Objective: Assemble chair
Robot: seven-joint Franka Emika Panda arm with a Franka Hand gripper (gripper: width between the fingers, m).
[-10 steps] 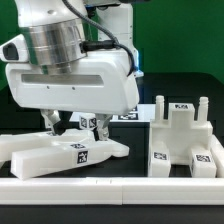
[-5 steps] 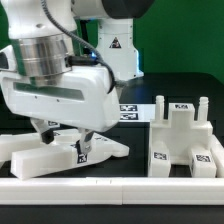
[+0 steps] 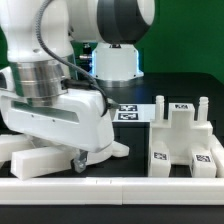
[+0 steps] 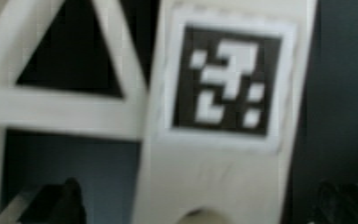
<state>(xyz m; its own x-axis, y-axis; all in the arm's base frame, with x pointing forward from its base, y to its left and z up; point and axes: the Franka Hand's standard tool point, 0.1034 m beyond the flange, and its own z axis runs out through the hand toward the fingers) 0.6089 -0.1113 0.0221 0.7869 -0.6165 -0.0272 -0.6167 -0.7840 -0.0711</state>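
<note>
I should close: my fingers reach down beside the tagged leg in the wrist view.
A chair frame lies on the black table. A white chair frame bearing square tags lies at the exterior view's left, its long sides joined by crossbars. My gripper [image 3: 79, 161] is lowered right over it, and its body hides most of it. In the wrist view one tagged long side of the frame [image 4: 226, 80] runs between my dark fingertips [image 4: 51, 203], which stand apart on either side of it with gaps showing. My gripper [image 4: 202, 205] is open and grips nothing. A blocky white chair piece [image 3: 182, 135] with tags stands upright at the exterior view's right.
The marker board [image 3: 130, 112] lies flat behind the frame, near the robot's base [image 3: 115, 60]. A low white rail [image 3: 120, 190] runs along the table's front edge. Green wall behind.
The gripper has come down and shifted toward the exterior view's left, now sitting low over the frame. Its jaws stayed open. The frame has not moved.
</note>
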